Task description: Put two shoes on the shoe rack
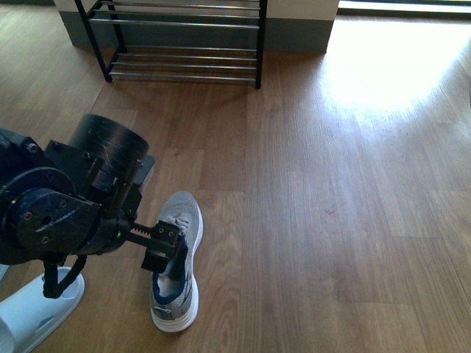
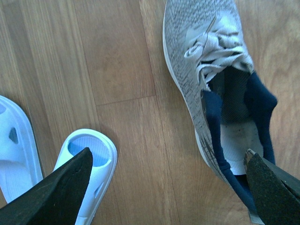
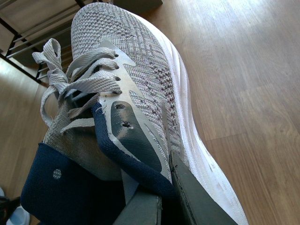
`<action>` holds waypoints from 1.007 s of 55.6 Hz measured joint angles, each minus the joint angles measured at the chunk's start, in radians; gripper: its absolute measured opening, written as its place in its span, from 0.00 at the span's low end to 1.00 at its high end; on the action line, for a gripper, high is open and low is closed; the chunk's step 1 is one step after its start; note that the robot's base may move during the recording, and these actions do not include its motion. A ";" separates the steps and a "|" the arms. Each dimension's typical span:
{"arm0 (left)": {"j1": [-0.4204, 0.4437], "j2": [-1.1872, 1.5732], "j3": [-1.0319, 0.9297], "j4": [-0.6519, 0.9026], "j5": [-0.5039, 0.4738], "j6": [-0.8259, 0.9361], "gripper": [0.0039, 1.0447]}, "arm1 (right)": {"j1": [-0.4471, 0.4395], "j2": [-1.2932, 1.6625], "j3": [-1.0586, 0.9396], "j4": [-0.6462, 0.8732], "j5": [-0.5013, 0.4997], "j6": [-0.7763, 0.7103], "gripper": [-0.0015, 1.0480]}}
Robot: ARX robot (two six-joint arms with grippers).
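My left gripper grabs the sneaker by its navy collar [image 2: 220,154] next, to place the grey sneaker [image 2: 206,42] on the shoe rack.
A grey knit sneaker [image 1: 181,219] with a white sole and navy lining lies on the wood floor, toe toward the shoe rack [image 1: 184,62]. My left gripper [image 1: 107,268] hangs open just above the floor; in the left wrist view [image 2: 168,154] one finger is over this sneaker's [image 2: 206,47] heel and the other over a pale blue-white slide sandal [image 2: 89,150]. My right gripper [image 3: 161,187] is shut on the collar of a second grey sneaker [image 3: 140,61], held off the floor. This gripper is out of the front view.
A second slide sandal [image 2: 14,150] lies beside the first, which also shows in the front view [image 1: 37,309]. The rack [image 3: 28,33] stands against a grey-skirted wall at the far side. Sunlit bare floor [image 1: 353,184] spreads to the right.
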 joint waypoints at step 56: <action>-0.073 0.359 0.343 -0.153 0.024 -0.019 0.91 | 0.000 0.000 0.000 0.000 0.000 0.000 0.01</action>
